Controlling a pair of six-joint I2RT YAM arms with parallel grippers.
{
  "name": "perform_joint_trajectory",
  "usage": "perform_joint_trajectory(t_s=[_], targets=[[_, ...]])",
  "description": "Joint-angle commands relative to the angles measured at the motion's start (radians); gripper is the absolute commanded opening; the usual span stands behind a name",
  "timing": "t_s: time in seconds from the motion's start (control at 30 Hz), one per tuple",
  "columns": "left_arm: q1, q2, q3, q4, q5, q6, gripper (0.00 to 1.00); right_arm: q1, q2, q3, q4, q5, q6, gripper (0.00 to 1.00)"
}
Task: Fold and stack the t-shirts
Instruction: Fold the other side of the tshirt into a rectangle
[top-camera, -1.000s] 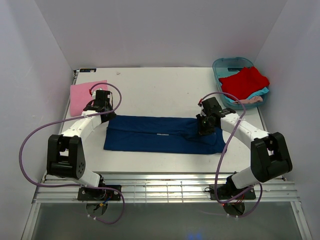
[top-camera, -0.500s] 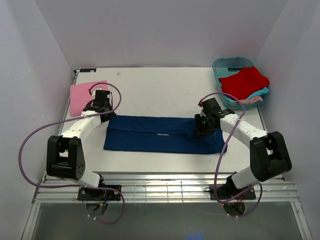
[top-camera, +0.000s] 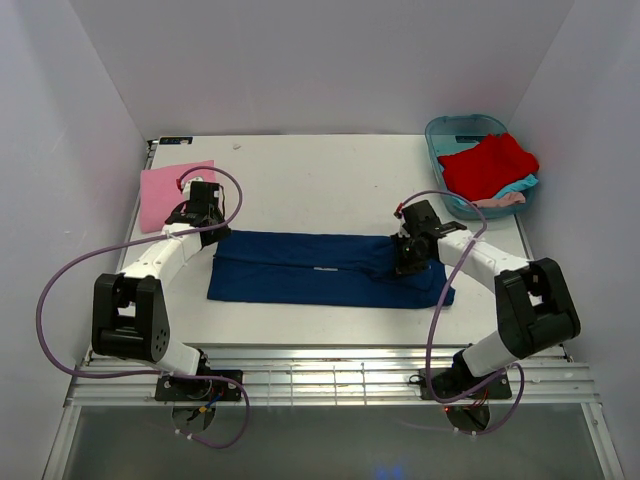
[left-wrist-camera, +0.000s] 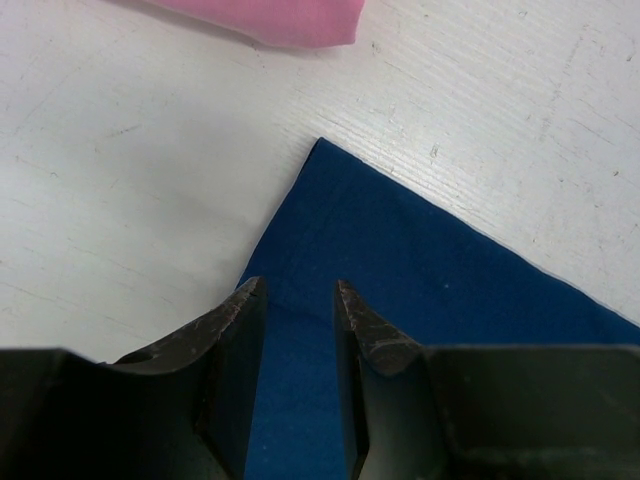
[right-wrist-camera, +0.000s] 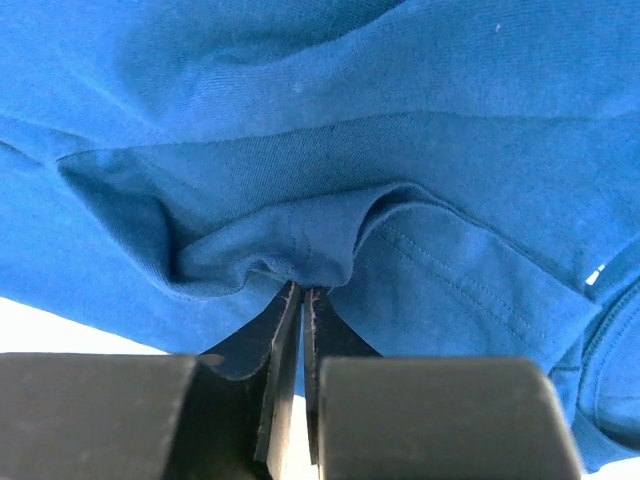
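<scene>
My left gripper should next grab the navy blue t-shirt by its far corner (top-camera: 231, 236) at the t-shirt's end (top-camera: 217, 268). Then it can turn the t-shirt for folding.
The navy blue t-shirt (top-camera: 320, 270) lies folded into a long strip across the middle of the table. My left gripper (top-camera: 212, 236) hovers low over its far left corner (left-wrist-camera: 400, 300), open, with flat cloth showing in the gap between its fingertips (left-wrist-camera: 298, 288). My right gripper (top-camera: 408, 258) is down on the strip's right part, shut on a puckered fold of the navy t-shirt (right-wrist-camera: 350, 120) pinched at its tips (right-wrist-camera: 302, 290). A pink t-shirt (top-camera: 165, 190) lies folded flat at the far left, its edge showing in the left wrist view (left-wrist-camera: 280, 15).
A teal plastic tub (top-camera: 440, 130) stands at the far right corner and holds a red t-shirt (top-camera: 490, 165) on top of a teal one (top-camera: 520, 186). White walls close in the table on three sides. The arms' bases sit at the near edge.
The right gripper opened briefly and closed again on the navy cloth, dropping slightly; the strip's right end has bunched a little. The left arm has not moved.
</scene>
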Motion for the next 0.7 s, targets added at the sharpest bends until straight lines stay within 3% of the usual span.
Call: perform_joint_trajectory(t_s=[0.0, 0.37, 0.67], targets=[[-0.001, -0.044, -0.003, 0.005, -0.014, -0.001, 0.43, 0.004, -0.071, -0.001, -0.031, -0.007, -0.003, 0.08], [-0.001, -0.018, -0.009, 0.020, 0.006, -0.012, 0.43, 0.061, -0.255, -0.080, -0.113, -0.078, 0.058, 0.08], [-0.001, -0.004, -0.006, 0.023, 0.014, -0.012, 0.43, 0.170, -0.274, -0.160, -0.096, -0.092, 0.130, 0.08]])
